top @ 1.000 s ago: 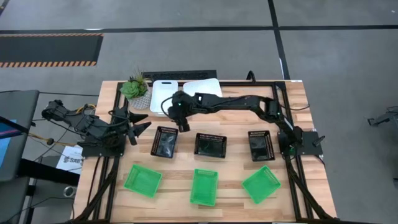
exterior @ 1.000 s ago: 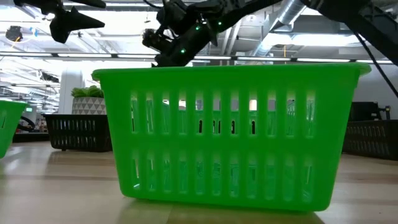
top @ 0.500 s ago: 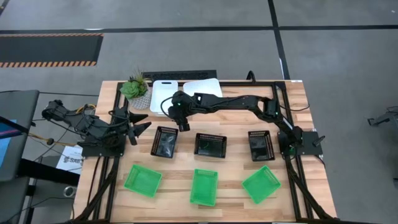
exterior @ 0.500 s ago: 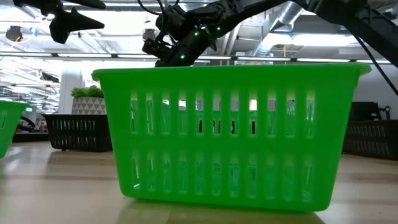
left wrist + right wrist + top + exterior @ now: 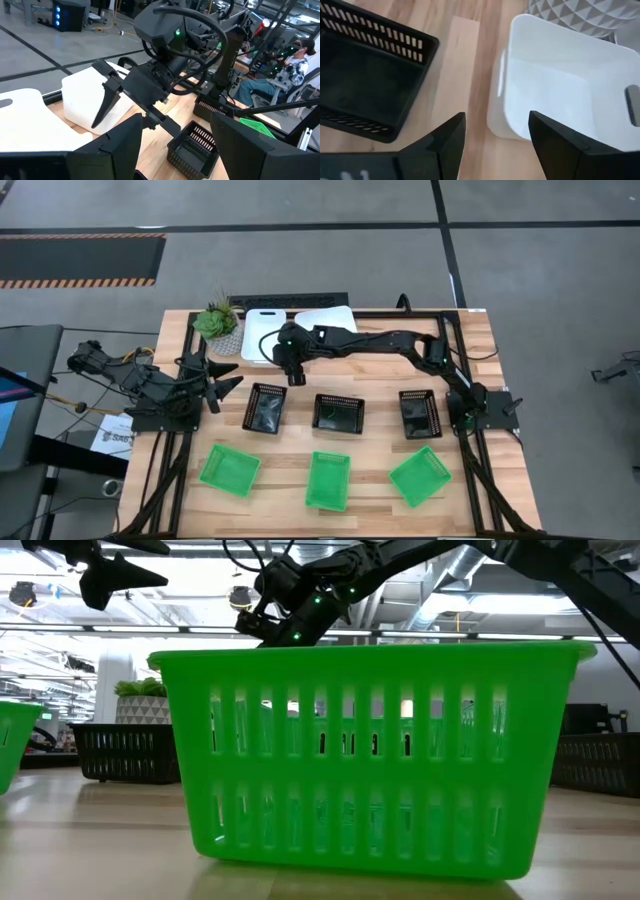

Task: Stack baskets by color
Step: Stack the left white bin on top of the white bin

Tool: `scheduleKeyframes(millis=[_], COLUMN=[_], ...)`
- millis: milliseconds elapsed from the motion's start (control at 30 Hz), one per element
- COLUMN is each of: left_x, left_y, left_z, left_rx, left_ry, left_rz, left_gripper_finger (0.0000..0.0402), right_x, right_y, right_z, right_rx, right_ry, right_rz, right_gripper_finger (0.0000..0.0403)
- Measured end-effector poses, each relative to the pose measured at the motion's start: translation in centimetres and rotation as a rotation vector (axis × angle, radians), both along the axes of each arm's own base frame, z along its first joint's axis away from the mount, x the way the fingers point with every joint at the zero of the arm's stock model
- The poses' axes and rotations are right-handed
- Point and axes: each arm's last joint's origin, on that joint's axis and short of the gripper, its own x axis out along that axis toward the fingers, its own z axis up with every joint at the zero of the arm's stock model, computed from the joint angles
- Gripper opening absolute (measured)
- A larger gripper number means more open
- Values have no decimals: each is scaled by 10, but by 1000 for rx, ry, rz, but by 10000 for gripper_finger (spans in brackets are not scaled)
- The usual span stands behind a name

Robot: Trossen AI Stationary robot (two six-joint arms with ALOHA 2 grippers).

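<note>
The robot's right gripper should next grab the basket beside the potted plant by its rim, so that the white basket can be stacked on the other one.
Two white baskets lie side by side at the far edge. Three black baskets form the middle row. Three green baskets form the near row. My right gripper is open, hanging above the table between the left white basket and the left black basket. It slants down toward the table's left, and the white basket's near corner shows between its fingers. My left gripper waits open at the left edge.
A small potted plant stands left of the white baskets. A green basket fills the low view and hides most of the table behind it. Bare wood lies between the rows and along the right edge.
My right gripper has crept a little toward the far edge, nearer the left white basket, and has stayed open. The baskets have not moved.
</note>
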Motion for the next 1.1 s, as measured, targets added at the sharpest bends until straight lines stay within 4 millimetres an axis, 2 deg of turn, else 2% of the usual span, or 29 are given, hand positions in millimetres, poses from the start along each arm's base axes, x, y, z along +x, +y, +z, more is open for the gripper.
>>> scheduleKeyframes(millis=[333, 933, 1100], left_x=[0, 0, 0], left_y=[0, 0, 0], left_z=[0, 0, 0], left_rx=[0, 0, 1], left_ry=[0, 0, 0], left_rz=[0, 0, 0], left_gripper_finger=[224, 224, 224], right_x=[1, 7, 11], right_y=[2, -8, -10], right_z=[1, 11, -8], right_rx=[-10, -55, -42], right_ry=[-14, -140, -99], right_rz=[23, 18, 12], right_gripper_finger=[240, 240, 240])
